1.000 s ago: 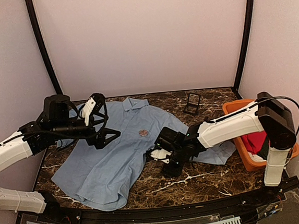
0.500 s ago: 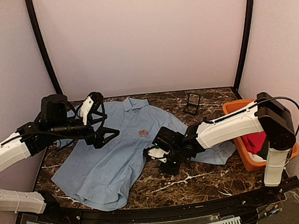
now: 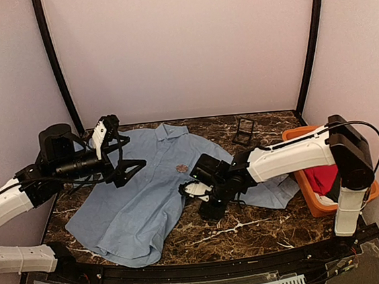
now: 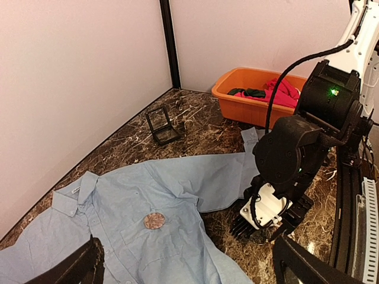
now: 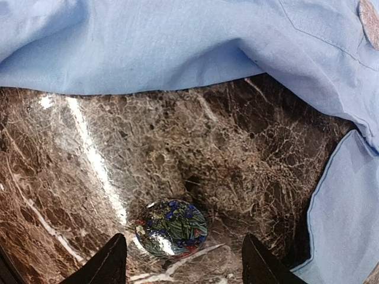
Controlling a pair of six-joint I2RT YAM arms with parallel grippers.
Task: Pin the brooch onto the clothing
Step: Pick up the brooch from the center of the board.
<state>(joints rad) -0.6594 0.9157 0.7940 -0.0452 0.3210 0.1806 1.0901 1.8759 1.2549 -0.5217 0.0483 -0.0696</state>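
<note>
I need to lower my right gripper before I close it on the brooch (image 5: pixel 172 228), because its fingers stop above the brooch in the right wrist view.
The clothing, a light blue shirt (image 3: pixel 138 199) (image 4: pixel 112 201) (image 5: pixel 177 41), lies spread flat on the marble table, and a small brown round disc (image 3: pixel 182 168) (image 4: pixel 154 221) rests on its chest. The brooch (image 5: pixel 172 228), a glossy round piece in blue and green, lies on bare marble just off the shirt's edge. My right gripper (image 3: pixel 212 208) (image 5: pixel 183 245) points down over it, open, with a fingertip either side and neither touching it. My left gripper (image 3: pixel 119 153) (image 4: pixel 195 272) hovers wide open above the shirt's left shoulder, holding nothing.
An orange basket (image 3: pixel 294 137) (image 4: pixel 237 97) holding a red garment (image 3: pixel 322 180) stands at the right edge. A small black stand (image 3: pixel 243 130) (image 4: pixel 163 125) sits at the back near the wall. Walls close in on three sides.
My left arm has drawn back to the left, still open. My right gripper has shifted slightly left and toward the shirt. The shirt has not moved.
</note>
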